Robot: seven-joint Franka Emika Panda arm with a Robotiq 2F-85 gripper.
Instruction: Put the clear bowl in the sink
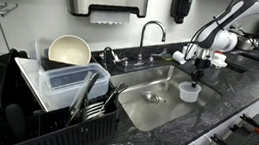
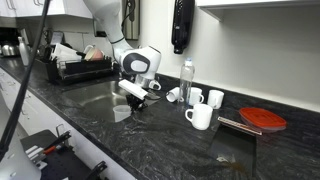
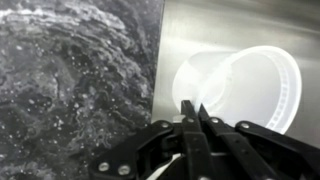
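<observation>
The clear bowl's base hangs from my fingers above the bottom of the sink, so I need to lower the clear bowl before opening my gripper.
The clear bowl hangs from my gripper above the bottom of the sink near the counter edge. It also shows in the wrist view as a translucent whitish cup above the steel floor. In an exterior view it is a pale shape below the gripper. My gripper is down at the bowl's rim and closed on it. In the wrist view the fingers are pressed together with the bowl's thin rim wall between them, their tips by the bowl's near rim. The gripper also shows in an exterior view.
A chrome faucet stands behind the sink. A dish rack beside it holds a large cream bowl and a clear rectangular tub. White mugs, a bottle and a red plate sit on the black counter.
</observation>
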